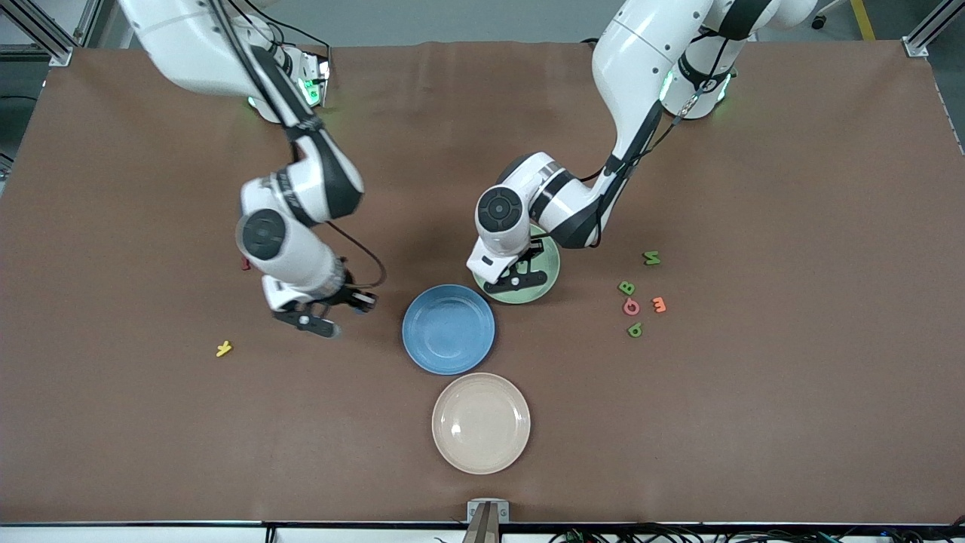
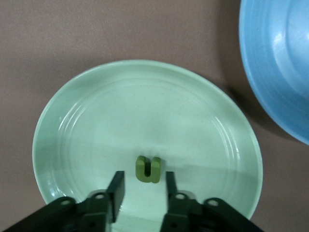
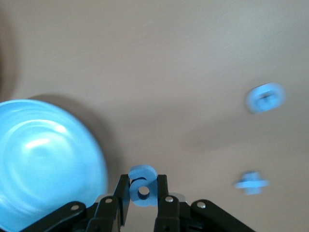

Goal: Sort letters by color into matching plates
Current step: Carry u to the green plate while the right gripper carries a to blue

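The blue letter is still short of the blue plate, so my right gripper needs to keep holding the letter and move about 10 cm across, over the plate, and about 3 cm down before letting go.
A green letter (image 2: 148,169) lies on the pale green plate (image 2: 96,111), with my left gripper (image 2: 144,178) open just above it and a gap at each finger. In the front view this gripper (image 1: 519,276) hangs over the green plate (image 1: 549,280). My right gripper (image 3: 143,181) is shut on a blue letter (image 3: 144,189). It hovers over the table (image 1: 320,324) beside the blue plate (image 1: 448,329), toward the right arm's end. Two more blue letters (image 3: 265,97) (image 3: 251,184) lie on the table. Three green letters (image 1: 651,258) (image 1: 626,287) (image 1: 635,329) lie toward the left arm's end.
A cream plate (image 1: 481,422) sits nearer the front camera than the blue plate. A pink letter (image 1: 631,306) and an orange letter (image 1: 659,304) lie among the green ones. A yellow letter (image 1: 224,348) lies toward the right arm's end.
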Available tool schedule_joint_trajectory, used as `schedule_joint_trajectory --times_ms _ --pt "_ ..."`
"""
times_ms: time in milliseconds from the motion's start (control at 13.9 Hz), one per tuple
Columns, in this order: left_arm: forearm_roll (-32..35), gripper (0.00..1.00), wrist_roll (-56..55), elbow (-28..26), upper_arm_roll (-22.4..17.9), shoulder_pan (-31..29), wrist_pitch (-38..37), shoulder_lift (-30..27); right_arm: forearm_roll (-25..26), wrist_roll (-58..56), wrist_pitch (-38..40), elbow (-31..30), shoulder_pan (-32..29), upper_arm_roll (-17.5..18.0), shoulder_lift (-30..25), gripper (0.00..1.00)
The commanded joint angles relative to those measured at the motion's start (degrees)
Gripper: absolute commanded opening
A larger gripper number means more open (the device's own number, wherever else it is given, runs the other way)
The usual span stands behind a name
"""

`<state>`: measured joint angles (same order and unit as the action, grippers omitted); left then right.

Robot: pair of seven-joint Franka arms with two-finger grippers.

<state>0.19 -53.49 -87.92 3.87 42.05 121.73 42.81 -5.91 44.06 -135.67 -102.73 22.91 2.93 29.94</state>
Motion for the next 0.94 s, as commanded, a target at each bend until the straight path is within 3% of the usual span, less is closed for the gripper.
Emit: schedule_joint_trajectory --times_ms 0,288,360,432,864 --pt "0.1 0.95 0.8 -0.4 -0.2 -0.7 -0.4 -2.3 -0.7 8.7 1.2 11.0 4.3 -1.0 8.3 0.0" --pt "0.1 0.95 6.3 -2.3 -0.3 -5.5 -0.6 -5.1 -0.6 14.9 0.9 15.5 7.9 -1.1 12.0 0.01" --pt "0.2 0.95 7.9 -3.3 -0.3 -6.8 -0.6 -5.6 -0.9 15.1 1.0 15.6 7.9 -1.1 12.0 0.18" --pt "0.3 0.95 9.4 -4.0 -0.4 -8.2 -0.6 -6.0 -0.7 15.2 1.2 15.7 7.9 -1.0 12.0 0.97" --pt "1.0 0.95 19.8 -4.9 -0.4 -18.7 0.4 -6.3 0.1 12.1 2.6 14.4 3.7 -1.5 10.6 1.0"
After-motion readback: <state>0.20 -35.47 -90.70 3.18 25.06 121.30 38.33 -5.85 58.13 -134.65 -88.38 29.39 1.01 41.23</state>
